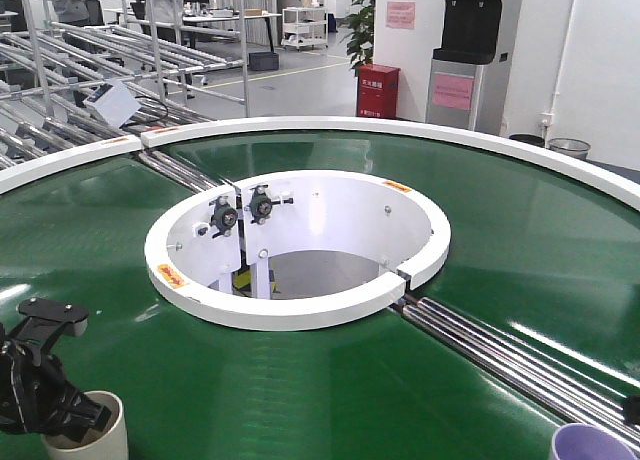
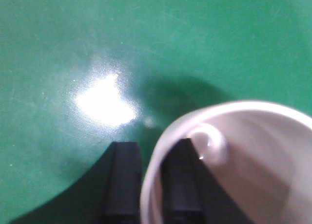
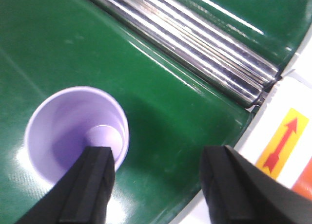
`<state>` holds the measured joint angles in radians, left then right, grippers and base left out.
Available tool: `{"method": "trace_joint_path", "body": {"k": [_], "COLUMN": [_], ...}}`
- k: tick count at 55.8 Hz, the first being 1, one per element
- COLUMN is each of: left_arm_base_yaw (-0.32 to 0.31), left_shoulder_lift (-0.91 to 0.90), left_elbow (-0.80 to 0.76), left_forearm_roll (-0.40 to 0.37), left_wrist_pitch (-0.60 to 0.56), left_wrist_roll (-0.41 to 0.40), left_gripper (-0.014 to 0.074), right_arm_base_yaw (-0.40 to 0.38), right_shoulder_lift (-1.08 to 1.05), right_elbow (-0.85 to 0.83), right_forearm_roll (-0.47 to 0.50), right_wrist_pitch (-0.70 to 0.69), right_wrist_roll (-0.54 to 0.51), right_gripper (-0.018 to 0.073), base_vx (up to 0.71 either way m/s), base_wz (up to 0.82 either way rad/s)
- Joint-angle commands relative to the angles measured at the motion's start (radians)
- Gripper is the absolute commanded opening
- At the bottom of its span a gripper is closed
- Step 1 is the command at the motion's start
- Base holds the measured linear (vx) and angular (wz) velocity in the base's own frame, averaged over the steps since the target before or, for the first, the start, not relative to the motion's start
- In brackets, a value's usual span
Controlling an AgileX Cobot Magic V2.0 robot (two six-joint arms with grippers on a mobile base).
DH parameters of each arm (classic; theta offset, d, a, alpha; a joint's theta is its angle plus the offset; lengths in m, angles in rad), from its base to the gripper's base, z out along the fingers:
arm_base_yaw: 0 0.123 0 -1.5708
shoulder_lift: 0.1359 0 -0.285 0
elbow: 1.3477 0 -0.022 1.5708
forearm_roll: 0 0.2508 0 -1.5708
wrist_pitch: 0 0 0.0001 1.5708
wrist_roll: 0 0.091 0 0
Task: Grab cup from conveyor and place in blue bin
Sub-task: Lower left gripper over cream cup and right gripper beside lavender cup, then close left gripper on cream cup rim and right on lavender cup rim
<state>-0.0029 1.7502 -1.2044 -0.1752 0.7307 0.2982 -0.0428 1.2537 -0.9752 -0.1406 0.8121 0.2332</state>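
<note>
I need to grab the pale purple cup (image 3: 73,131) by its rim (image 3: 122,118) with my right gripper next, to lift it off the conveyor for the blue bin.
The conveyor (image 1: 520,240) is a dark green ring belt with a white rim. A cream-white cup (image 1: 88,435) stands on it at the near left. My left gripper (image 2: 152,185) is shut on the cup's (image 2: 253,151) wall, with one finger inside the rim and one outside. A pale purple cup (image 3: 73,131) stands upright near the belt's outer edge, also seen at the bottom right of the front view (image 1: 592,443). My right gripper (image 3: 161,185) is open just above it. Its left finger (image 3: 92,185) overlaps the purple cup's rim and the right finger is over the belt edge. The blue bin is out of view.
Steel rollers (image 1: 500,355) cross the belt at the right, close to the purple cup. The white-walled round opening (image 1: 300,245) sits at the centre. The white outer rim carries a yellow label with a red arrow (image 3: 282,141). Metal racks (image 1: 110,50) stand behind.
</note>
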Motion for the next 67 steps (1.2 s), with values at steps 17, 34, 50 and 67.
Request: {"method": "trace_joint_path", "body": {"k": [17, 34, 50, 67], "left_arm_base_yaw": [-0.008, -0.008, -0.008, -0.008], "left_shoulder_lift": [-0.046, -0.046, -0.046, -0.106], "left_elbow": [-0.031, -0.031, -0.031, -0.031], "left_forearm_roll": [-0.018, -0.018, -0.018, -0.018], "left_wrist_pitch": [-0.025, -0.025, -0.02, -0.018], "left_wrist_roll": [0.001, 0.001, 0.001, 0.001], "left_gripper": [0.0057, 0.0052, 0.0052, 0.0052], "right_arm_base_yaw": [-0.003, -0.003, -0.003, 0.0], "right_shoulder_lift": [0.24, 0.358, 0.378, 0.339], "right_elbow": [-0.131, -0.131, -0.131, -0.131], "right_forearm_roll": [0.032, 0.046, 0.054, 0.078], "right_wrist_pitch": [-0.006, -0.061, -0.052, -0.09], "right_wrist_roll": [-0.108, -0.109, -0.108, -0.139], "right_gripper": [0.0448, 0.0435, 0.0223, -0.0015], "base_vx": [0.0, 0.0, 0.0, 0.0], "base_wz": [0.0, 0.0, 0.0, 0.0]}}
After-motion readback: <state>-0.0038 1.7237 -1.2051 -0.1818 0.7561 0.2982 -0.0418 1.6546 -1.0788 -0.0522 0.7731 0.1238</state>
